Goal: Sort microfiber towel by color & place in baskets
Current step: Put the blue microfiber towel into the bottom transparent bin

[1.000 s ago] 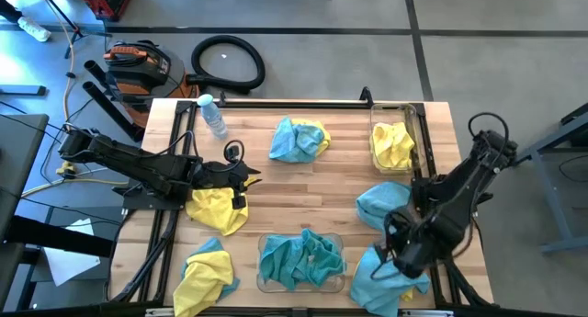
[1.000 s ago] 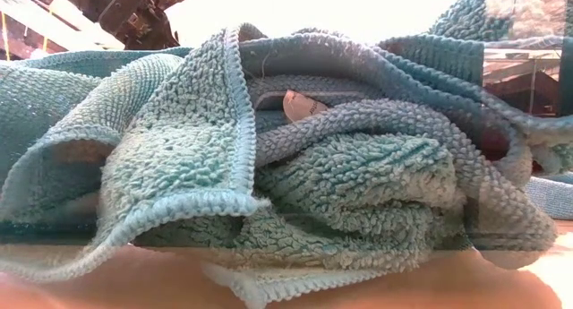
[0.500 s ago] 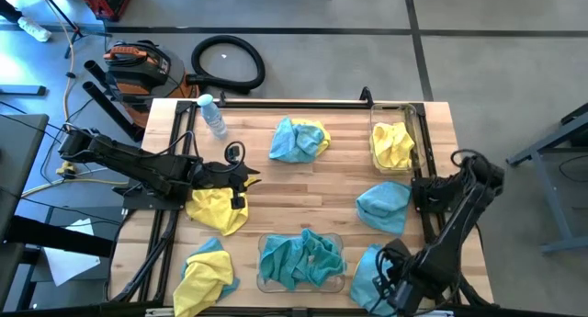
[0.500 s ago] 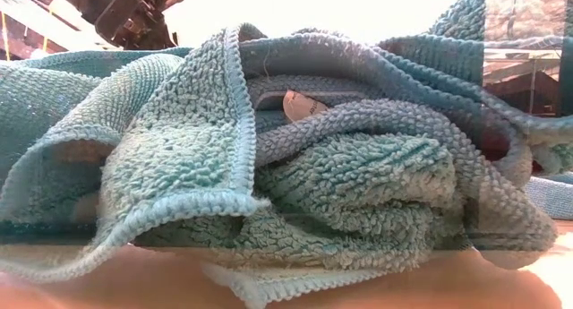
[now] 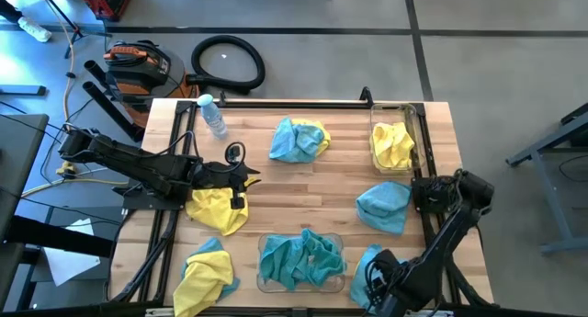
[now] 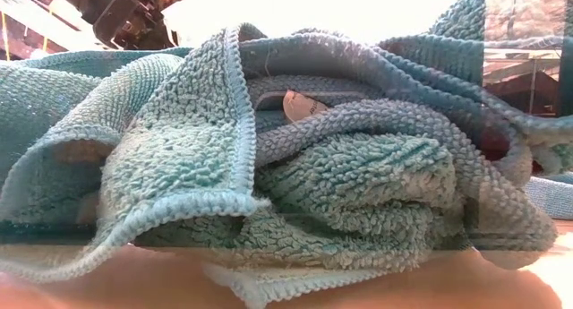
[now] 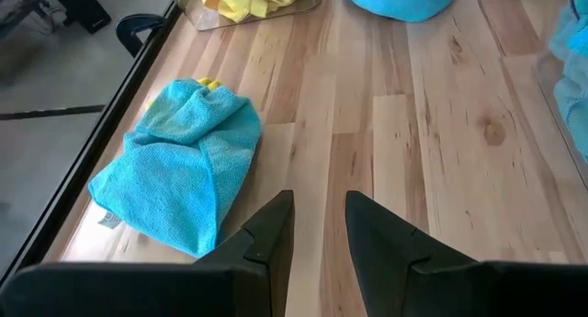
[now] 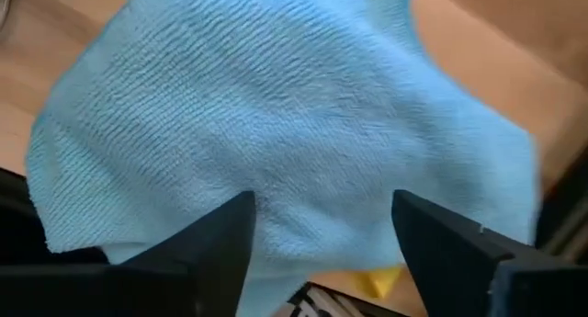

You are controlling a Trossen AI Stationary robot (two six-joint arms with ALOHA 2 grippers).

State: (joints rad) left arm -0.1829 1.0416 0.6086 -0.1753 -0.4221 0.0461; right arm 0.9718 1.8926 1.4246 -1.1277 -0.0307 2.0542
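Observation:
The teal towel should go into the basket of teal towels, so the robot's right gripper should next pinch the towel by its middle (image 8: 303, 188).
My right gripper (image 5: 375, 285) is open at the table's near right corner. Its fingers stand wide apart over a teal towel (image 8: 276, 124), which lies flat on the wood (image 5: 367, 262) with a bit of yellow (image 8: 381, 280) under it. Whether the fingers touch it, I cannot tell. My left gripper (image 5: 243, 175) hovers at mid-left, its fingers a little apart (image 7: 317, 216) and empty, beside a yellow towel (image 5: 219, 210). A clear basket (image 5: 262, 282) at near centre holds teal towels (image 6: 295, 166). A second basket (image 5: 418, 133) at far right holds yellow towels (image 5: 392, 144).
Loose towels lie on the table: a teal and yellow pile (image 5: 299, 139) at far centre, which also shows in the left wrist view (image 7: 179, 165), a teal one (image 5: 383, 205) at right, and a yellow and teal one (image 5: 204, 275) at near left. A water bottle (image 5: 213, 115) lies at far left.
My right gripper has gone toward the table's near edge, from above the near right teal towel's far part to its near end, and the arm has folded back along the right edge. The towels have stayed where they were.

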